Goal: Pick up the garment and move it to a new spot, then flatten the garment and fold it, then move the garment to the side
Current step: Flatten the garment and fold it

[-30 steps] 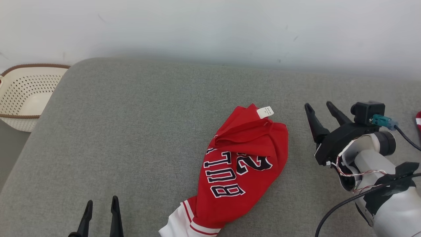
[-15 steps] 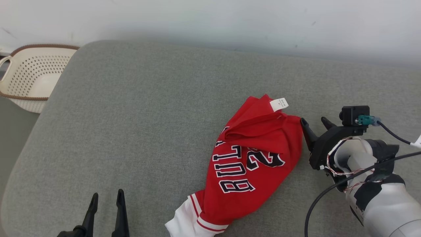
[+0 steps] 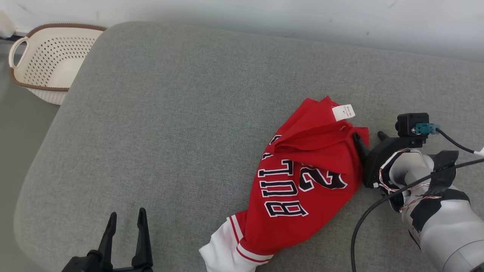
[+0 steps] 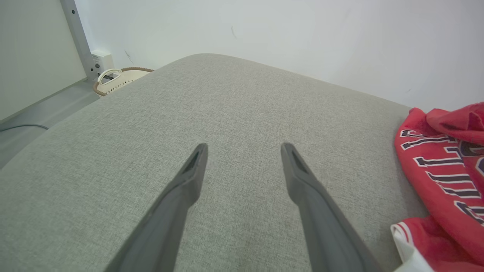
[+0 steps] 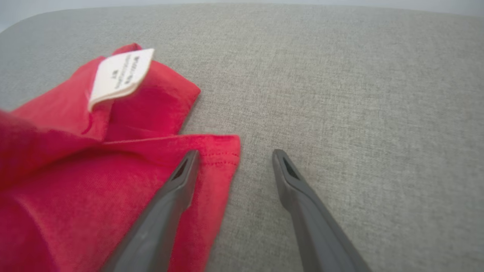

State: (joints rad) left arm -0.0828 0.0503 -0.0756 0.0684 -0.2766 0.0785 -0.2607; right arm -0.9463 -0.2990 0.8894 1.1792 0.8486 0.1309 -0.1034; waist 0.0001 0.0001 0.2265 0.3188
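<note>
The jersey is crumpled. My right gripper should next grab the crumpled jersey by its bottom hem (image 3: 361, 132) (image 5: 220, 156) to flatten it, with the jersey's dark lettering spread open.
The garment (image 3: 298, 185) is a crumpled red jersey with dark lettering, white trim and a white label (image 3: 343, 112); it lies on the grey cushion (image 3: 181, 124) right of centre. My right gripper (image 3: 368, 136) stands open at the garment's right corner. In the right wrist view its left finger is over the red hem (image 5: 223, 158), while the other finger is over bare cushion, so the gripper (image 5: 234, 153) straddles the edge. My left gripper (image 3: 126, 217) is open at the lower left, well clear of the garment (image 4: 442, 177), with nothing between its fingers (image 4: 193, 166).
A cream perforated basket (image 3: 49, 64) with a brown rim stands on the floor off the cushion's far left corner. A pale wall runs behind the cushion. A black cable (image 3: 370, 223) loops from my right forearm.
The head camera has shifted, sliding the scene rightward and up. My right gripper has come in leftward from beside the garment to straddle its right corner. The left gripper has stayed put.
</note>
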